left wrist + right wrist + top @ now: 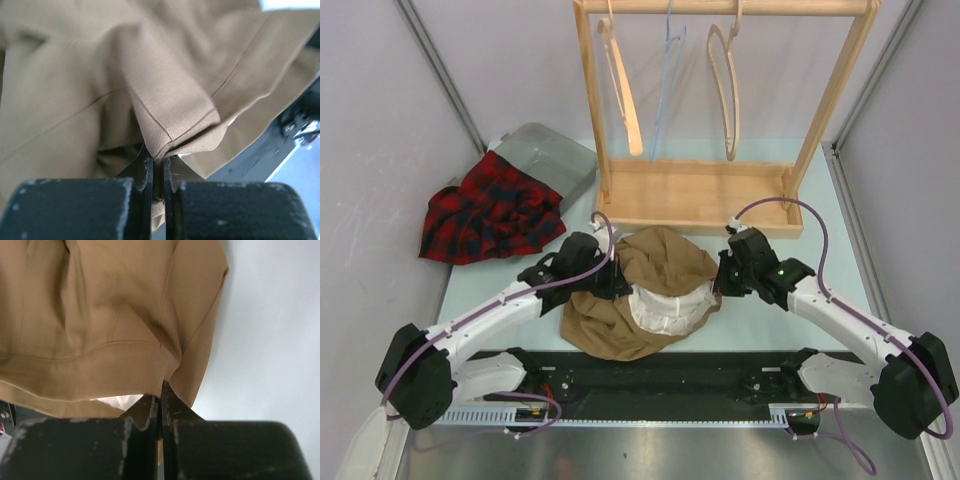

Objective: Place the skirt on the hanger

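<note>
My left gripper keeps the stitched fold: it is above crumpled cloth, short of the rack's base, so if I opened now, it would drop onto the skirt [655,262]. I should move my left gripper about 7 cm outward and about 4 cm up first, then let go of the fold.
The tan skirt [655,262] lies crumpled on the table between my two arms, its white lining [665,306] showing at the near side. My left gripper [612,278] is shut on a stitched fold of the skirt [165,75] at its left edge; the cloth is pinched between the jaws of the left gripper [158,162]. My right gripper [720,275] is shut on the ribbed waistband of the skirt [100,315] at its right edge, as the right gripper [160,395] shows close up. Behind, a wooden hanger [622,85], a blue wire hanger [665,80] and another wooden hanger [725,90] hang from the rack.
The wooden rack [700,192] with its flat base stands just behind the skirt. A red plaid garment [490,212] lies at the far left, partly on a grey tray [558,160]. Grey walls close in both sides.
</note>
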Motion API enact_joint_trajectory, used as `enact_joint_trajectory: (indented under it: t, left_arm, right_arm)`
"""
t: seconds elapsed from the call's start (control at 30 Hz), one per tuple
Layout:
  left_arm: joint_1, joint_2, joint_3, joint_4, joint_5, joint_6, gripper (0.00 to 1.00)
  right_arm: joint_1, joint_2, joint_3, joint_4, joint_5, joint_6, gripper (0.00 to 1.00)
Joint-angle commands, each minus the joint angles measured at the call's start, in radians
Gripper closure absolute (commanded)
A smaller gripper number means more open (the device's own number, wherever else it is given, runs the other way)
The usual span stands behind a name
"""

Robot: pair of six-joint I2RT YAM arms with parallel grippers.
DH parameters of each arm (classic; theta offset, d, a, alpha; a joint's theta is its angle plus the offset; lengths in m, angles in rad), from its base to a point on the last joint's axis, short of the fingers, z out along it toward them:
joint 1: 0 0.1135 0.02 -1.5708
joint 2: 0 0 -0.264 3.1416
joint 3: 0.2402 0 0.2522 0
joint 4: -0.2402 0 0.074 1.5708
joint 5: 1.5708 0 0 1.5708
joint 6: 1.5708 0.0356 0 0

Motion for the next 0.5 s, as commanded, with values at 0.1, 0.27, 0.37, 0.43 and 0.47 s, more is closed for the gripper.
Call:
enact_joint_trajectory:
  t: [0.1,0.27,0.37,0.43,0.47]
  left_arm:
    - [0.010,0.080,0.216,0.028,-0.054,-0.001,1.00]
    - [0.027,0.151,0.310,-0.037,-0.050,-0.007,1.00]
    - [0.042,0.179,0.347,-0.045,-0.034,-0.016,1.00]
    - [0.048,0.186,0.361,-0.046,-0.030,-0.019,1.00]
    - [0.050,0.197,0.364,-0.054,-0.028,-0.019,1.00]
  right_arm:
    - [0.010,-0.003,0.009,0.187,0.090,-0.058,0.83]
    - [0.009,-0.026,0.003,0.250,0.156,-0.092,0.38]
    - [0.010,-0.042,-0.006,0.269,0.208,-0.105,0.32]
    - [0.011,-0.055,-0.010,0.272,0.258,-0.106,0.32]
    - [0.011,-0.061,-0.011,0.270,0.275,-0.108,0.32]
